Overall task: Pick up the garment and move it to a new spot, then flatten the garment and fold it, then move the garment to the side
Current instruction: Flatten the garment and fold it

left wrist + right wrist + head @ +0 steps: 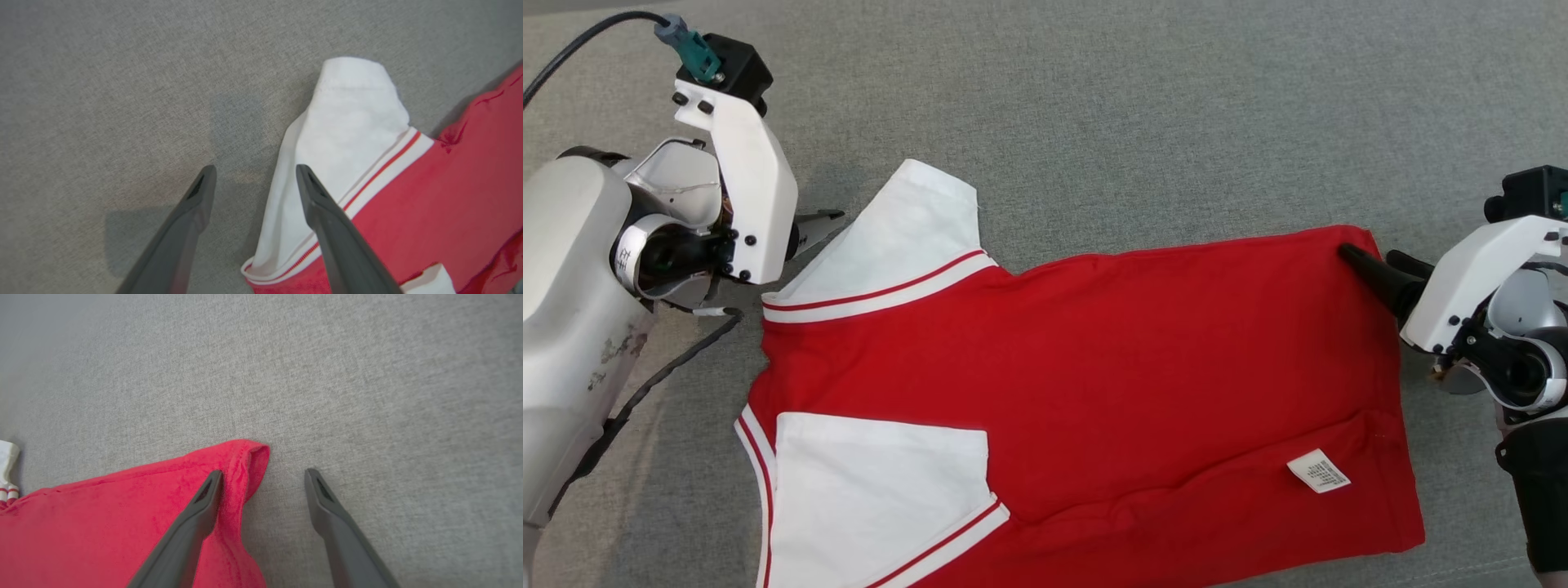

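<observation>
The edge of the red shirt's hem curls up near the hem's corner, so my right gripper will next grab the shirt by that raised hem corner [1367, 247] [238, 482].
The garment [1094, 367] is a red shirt with white, red-striped sleeves, spread flat on a grey cloth surface, a white label [1319, 471] showing near its hem. My left gripper [821, 229] is open at the upper white sleeve [347, 122]. In the left wrist view one finger [322, 212] lies over the sleeve's edge and the other over bare surface. My right gripper [1370, 260] is open at the hem's far corner [249, 457]. One of its fingers [200, 514] is over the red cloth and the other [331, 514] over the grey surface. Nothing is held.
The grey cloth surface [1135, 106] stretches on all sides of the shirt. A black cable [670, 367] trails along my left arm near the shirt's collar end. The shirt's lower edge runs out of the head view's bottom.
</observation>
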You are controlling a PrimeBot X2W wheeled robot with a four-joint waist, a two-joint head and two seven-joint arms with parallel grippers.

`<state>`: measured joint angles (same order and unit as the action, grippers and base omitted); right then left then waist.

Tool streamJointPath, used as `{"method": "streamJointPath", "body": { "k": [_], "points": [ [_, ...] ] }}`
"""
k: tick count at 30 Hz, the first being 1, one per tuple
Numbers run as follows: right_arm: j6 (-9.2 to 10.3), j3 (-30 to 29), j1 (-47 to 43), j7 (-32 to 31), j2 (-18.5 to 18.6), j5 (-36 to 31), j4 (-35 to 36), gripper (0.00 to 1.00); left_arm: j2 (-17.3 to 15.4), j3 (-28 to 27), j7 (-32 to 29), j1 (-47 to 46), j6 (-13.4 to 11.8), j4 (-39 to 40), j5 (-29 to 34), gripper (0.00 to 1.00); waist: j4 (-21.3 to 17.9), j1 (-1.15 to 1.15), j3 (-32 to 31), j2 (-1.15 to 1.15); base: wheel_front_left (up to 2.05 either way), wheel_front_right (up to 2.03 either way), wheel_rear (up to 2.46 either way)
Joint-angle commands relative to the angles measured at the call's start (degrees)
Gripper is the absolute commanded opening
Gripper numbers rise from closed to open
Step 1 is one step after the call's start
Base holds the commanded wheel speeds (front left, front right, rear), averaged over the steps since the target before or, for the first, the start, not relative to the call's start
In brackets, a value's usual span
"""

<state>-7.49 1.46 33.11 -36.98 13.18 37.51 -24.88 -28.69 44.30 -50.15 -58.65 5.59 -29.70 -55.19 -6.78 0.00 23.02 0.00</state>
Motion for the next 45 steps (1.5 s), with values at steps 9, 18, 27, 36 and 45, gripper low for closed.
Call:
{"method": "streamJointPath", "body": {
  "k": [9, 18, 27, 36, 45],
  "points": [
    [-0.01, 3.21, 2.22, 0.61, -0.12, 1.92, -1.60, 1.00, 2.28, 1.13, -3.00, -4.04, 1.52, -1.46, -3.11, 1.00, -1.32, 0.00, 2.71, 0.00, 0.00, 0.00, 0.00],
    [-0.01, 6.13, 3.40, 1.69, -0.35, 3.59, -3.84, 0.00, 2.99, 1.96, -4.40, -4.66, 1.83, -2.89, -4.79, 0.00, -1.96, 0.00, 3.21, 0.00, 0.00, 0.00, 0.00],
    [-0.01, 8.43, 3.59, 4.32, 1.19, 5.97, -4.36, 0.00, 2.65, 2.71, -0.75, -5.68, 1.86, -3.70, -4.19, 0.00, -1.16, 0.00, 1.50, 0.00, 0.00, 0.00, 0.00],
    [-0.01, 9.96, 6.61, 9.11, 2.78, 7.21, -5.57, 0.00, 2.30, 3.68, 2.57, -7.63, 1.84, -5.25, -4.04, 0.00, -0.47, 0.00, 0.33, 0.00, 0.00, 0.00, 0.00],
    [-0.01, 12.67, 9.81, 15.18, 3.88, 8.62, -8.89, 0.00, 3.13, 5.21, 4.81, -8.30, 1.85, -6.49, -5.18, 0.00, 0.11, 0.00, -0.51, 0.00, 0.00, 0.00, 0.00]
  ]
}}
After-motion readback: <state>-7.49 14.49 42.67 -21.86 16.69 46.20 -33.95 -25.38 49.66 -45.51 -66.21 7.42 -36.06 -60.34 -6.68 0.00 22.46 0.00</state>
